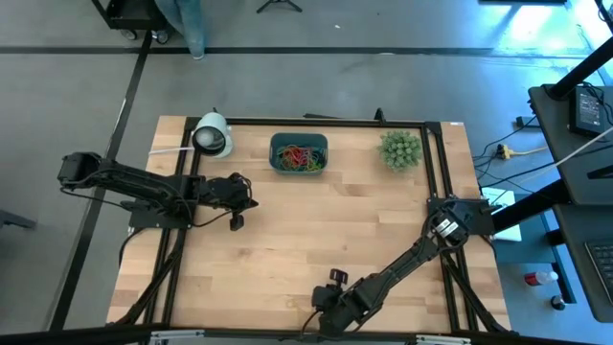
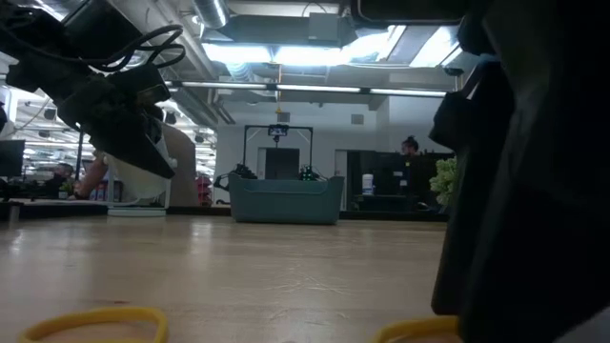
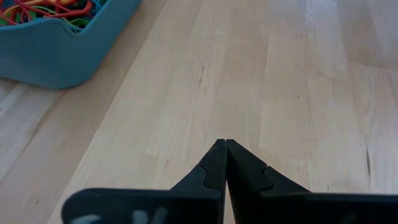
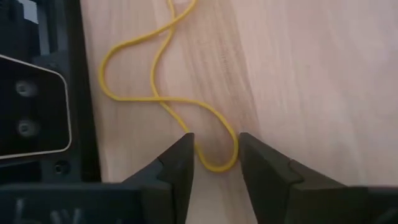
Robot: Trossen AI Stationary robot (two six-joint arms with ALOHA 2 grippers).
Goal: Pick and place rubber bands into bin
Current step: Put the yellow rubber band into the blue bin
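Note:
Next, my right gripper takes hold of the yellow rubber band by its looped end to put it into the teal bin.
The teal bin stands at the table's far middle with several coloured rubber bands inside. A yellow rubber band lies flat and twisted on the wood by the table's near edge, beside the black frame. My right gripper is open and slants down over it, one finger on each side of the band's looped end. My left gripper is shut and holds nothing. It hovers over bare wood left of the bin. My right gripper's open fingers straddle the looped end of the yellow band, which lies slack on the table. I cannot tell whether either finger touches it.
A white cylinder lies at the far left and a spiky green ball plant stands at the far right. Black frame rails run along the table's sides and near edge. Bare wood fills the middle of the table.

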